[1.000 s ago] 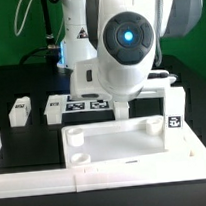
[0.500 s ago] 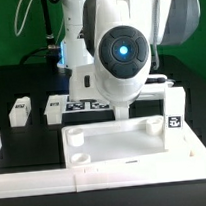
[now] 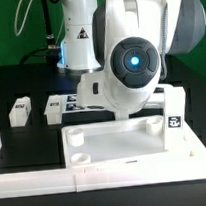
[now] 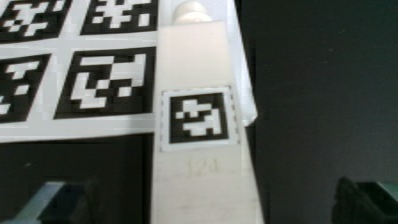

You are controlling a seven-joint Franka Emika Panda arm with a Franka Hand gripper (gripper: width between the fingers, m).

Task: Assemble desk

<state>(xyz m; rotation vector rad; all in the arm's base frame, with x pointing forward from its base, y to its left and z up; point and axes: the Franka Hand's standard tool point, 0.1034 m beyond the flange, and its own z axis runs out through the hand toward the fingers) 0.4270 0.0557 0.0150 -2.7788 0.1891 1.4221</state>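
My fingertips reach down on either side of the tagged leg, so it is time for my gripper to close now. Closing now would catch the leg.
A white desk leg with a small tag lies lengthwise between my fingers in the wrist view, along the edge of the marker board. My gripper is open, with one dark fingertip on each side of the leg and a gap to it on both sides. In the exterior view the arm's body hides the gripper and most of this leg. The desk top, a white tray with a raised rim and a tagged white leg standing upright at its front right corner, lies at the front. Two more short white legs lie at the exterior view's left.
The marker board lies behind the desk top, partly covered by the arm. A long low white border strip runs along the front. A green backdrop stands behind the black table.
The arm's large joint has swung toward the exterior view's right and a little down. The desk top and the two legs at the left have not moved.
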